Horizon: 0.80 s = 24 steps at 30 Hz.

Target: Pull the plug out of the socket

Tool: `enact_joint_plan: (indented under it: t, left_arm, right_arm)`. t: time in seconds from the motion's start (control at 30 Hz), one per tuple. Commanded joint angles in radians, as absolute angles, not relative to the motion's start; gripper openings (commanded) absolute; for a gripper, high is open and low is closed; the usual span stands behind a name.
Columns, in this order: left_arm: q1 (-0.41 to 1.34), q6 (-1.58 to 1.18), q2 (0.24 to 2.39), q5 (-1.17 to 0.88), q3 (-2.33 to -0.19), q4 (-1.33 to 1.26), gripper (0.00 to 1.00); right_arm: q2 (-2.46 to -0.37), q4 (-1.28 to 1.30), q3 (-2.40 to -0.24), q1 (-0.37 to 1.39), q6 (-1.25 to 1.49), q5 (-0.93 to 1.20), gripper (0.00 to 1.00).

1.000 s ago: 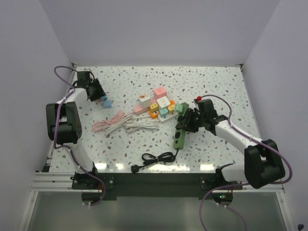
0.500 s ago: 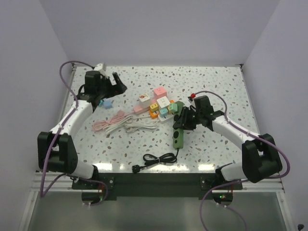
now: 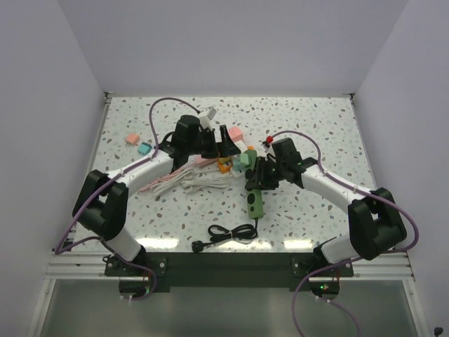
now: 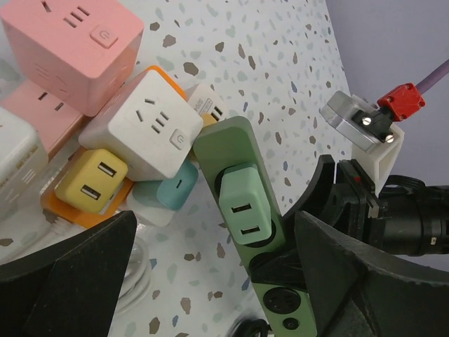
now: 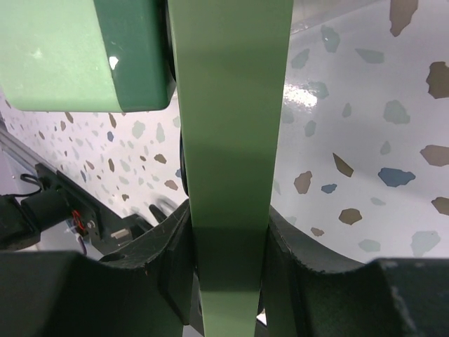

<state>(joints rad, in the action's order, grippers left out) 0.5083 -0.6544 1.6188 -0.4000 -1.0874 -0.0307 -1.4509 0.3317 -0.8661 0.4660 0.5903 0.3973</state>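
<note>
Next, my left gripper will grab only the mint-green plug (image 3: 243,161) by its opposite sides, leaving the socket out, to pull the plug off the socket.
A mint-green plug (image 4: 242,203) sits plugged into the green socket strip (image 4: 228,144), which my right gripper holds up above the table beside the other blocks; from above the plug (image 3: 243,161) is at the strip's (image 3: 255,201) far end. My left gripper (image 4: 216,219) hovers open just above it, with one finger on each side of the plug and strip and not touching them. My right gripper (image 5: 228,260) is shut on the strip (image 5: 231,126) across its thickness, one finger on top and one beneath, just below the plug (image 5: 84,56). In the top view the left gripper (image 3: 224,142) and right gripper (image 3: 261,175) face each other.
Beside the strip are cube sockets: pink (image 4: 70,49), white (image 4: 144,126), and yellow (image 4: 88,182) on an orange base. Coiled white and pink cables (image 3: 189,181) lie to the left, and the strip's black cord (image 3: 228,232) lies near the front. Small pink (image 3: 132,139) and teal (image 3: 144,148) pieces sit at the far left.
My left gripper opened and swung from the table's far left corner to the green strip at centre. The right gripper shifted slightly left with the strip.
</note>
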Motion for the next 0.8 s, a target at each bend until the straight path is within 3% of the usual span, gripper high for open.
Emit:
enact_joint_plan:
  t: [0.0, 0.2, 0.53, 0.67, 0.77]
  left_arm:
    - [0.541, -0.680, 1.629, -0.396, -1.157, -0.052, 1.00]
    - [0.598, -0.724, 1.687, -0.390, -1.189, -0.072, 0.90]
    - [0.630, -0.730, 1.717, -0.364, -1.178, -0.034, 0.51]
    - [0.630, -0.732, 1.723, -0.368, -1.170, -0.055, 0.47]
    - [0.629, -0.749, 1.733, -0.391, -1.172, -0.081, 0.27]
  right_arm:
    - [-1.440, 0.319, -0.930, 0.477, 0.595, 0.388, 0.00]
    - [-1.454, 0.327, -0.940, 0.492, 0.597, 0.367, 0.00]
    - [-1.451, 0.299, -0.951, 0.494, 0.626, 0.347, 0.00]
    - [-1.450, 0.276, -0.950, 0.495, 0.629, 0.371, 0.00]
    - [-1.451, 0.301, -0.954, 0.495, 0.624, 0.350, 0.00]
